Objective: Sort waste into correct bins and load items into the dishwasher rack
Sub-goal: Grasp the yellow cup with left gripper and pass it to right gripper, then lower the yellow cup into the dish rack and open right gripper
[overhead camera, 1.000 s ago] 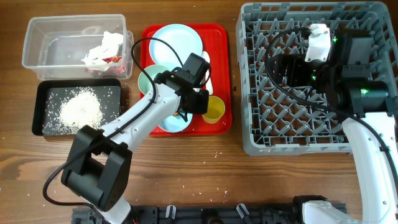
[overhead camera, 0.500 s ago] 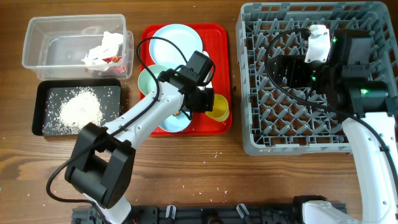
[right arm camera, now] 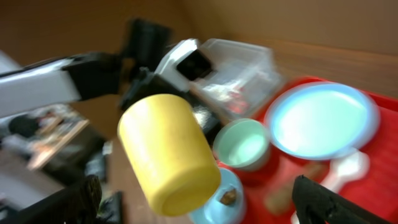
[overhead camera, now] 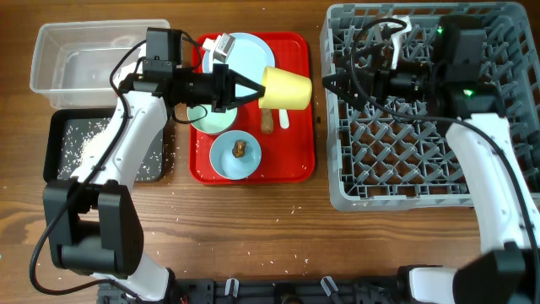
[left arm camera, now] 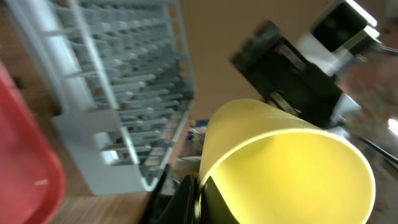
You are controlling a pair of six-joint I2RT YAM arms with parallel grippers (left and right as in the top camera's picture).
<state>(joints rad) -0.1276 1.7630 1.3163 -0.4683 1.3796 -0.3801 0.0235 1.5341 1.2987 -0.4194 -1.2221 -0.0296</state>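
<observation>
The base of the small yellow cup (overhead camera: 286, 87) lies beyond my open fingers, so closing now would miss, and I should move my right gripper toward the cup's base first.
My left gripper (overhead camera: 253, 88) is shut on the rim of the small yellow cup (overhead camera: 286, 87) and holds it on its side above the red tray's right part; the cup fills the lower right of the left wrist view (left arm camera: 286, 162). My right gripper (overhead camera: 337, 84) is open and empty at the left edge of the grey dishwasher rack (overhead camera: 422, 181), facing the cup (right arm camera: 165, 155) from a short gap. On the tray lie the pale blue plate (overhead camera: 245, 52), pale green bowl (overhead camera: 205, 118), smaller blue bowl (overhead camera: 228, 162) with a brown lump (overhead camera: 240, 148), brown stick (overhead camera: 267, 122) and white spoon (overhead camera: 284, 121).
The flat red tray (overhead camera: 295, 165) sits between the bins and the rack. The clear tub (overhead camera: 76, 55) is at the back left, the black tray with rice (overhead camera: 84, 143) in front of it. Loose rice grains dot the wood in front.
My left gripper lifted the yellow cup off the tray and turned it toward the rack. My right arm swung left from over the rack's back left part to its left edge.
</observation>
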